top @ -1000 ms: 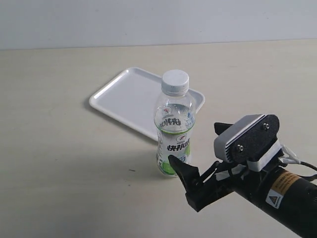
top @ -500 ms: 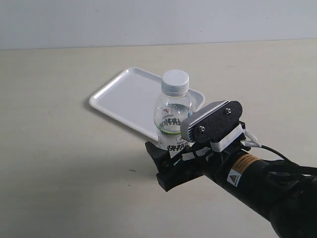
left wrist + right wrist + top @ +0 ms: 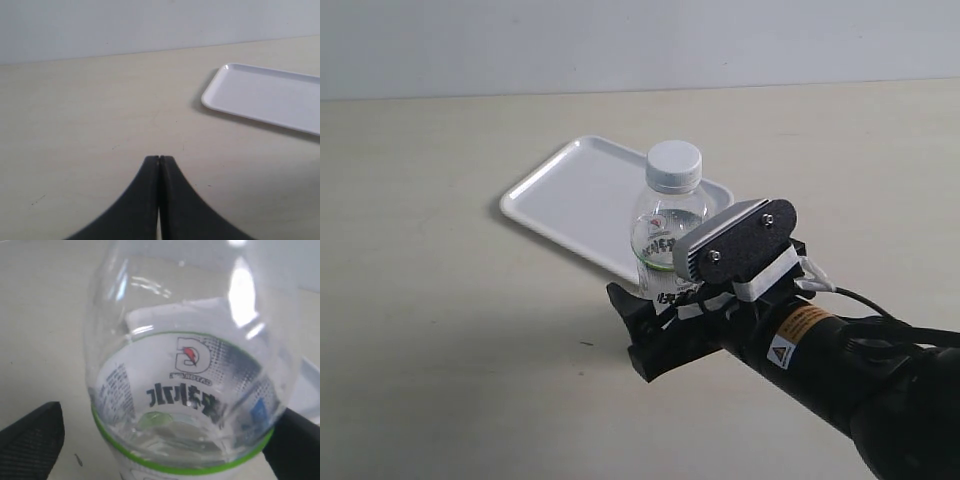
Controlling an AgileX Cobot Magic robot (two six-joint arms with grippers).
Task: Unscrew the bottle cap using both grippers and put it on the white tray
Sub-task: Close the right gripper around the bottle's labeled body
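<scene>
My right gripper grips the bottle by its labelled body (image 3: pixel 662 278) next, so that the bottle's white cap (image 3: pixel 675 165) stays free to be unscrewed.
The bottle (image 3: pixel 670 225) stands upright on the table, just in front of the white tray (image 3: pixel 570 195), with the white bottle cap (image 3: pixel 675 165) on its neck. My right gripper (image 3: pixel 655 295) is open around the bottle's lower labelled body. In the right wrist view the bottle (image 3: pixel 185 390) fills the space between the two black fingers (image 3: pixel 30 440), with a small gap on one side. My left gripper (image 3: pixel 159 159) is shut with nothing in it and hovers over bare table; it does not show in the exterior view. The white tray (image 3: pixel 260 95) lies off to its side.
The beige table (image 3: pixel 440 320) runs back to a pale wall. The right arm's body with its warning sticker (image 3: pixel 795 335) crosses the table's front right corner. Nothing lies on the tray.
My right gripper has moved left and forward from the bottle's front right, and its fingers now straddle the bottle's lower body. The bottle and tray have not moved.
</scene>
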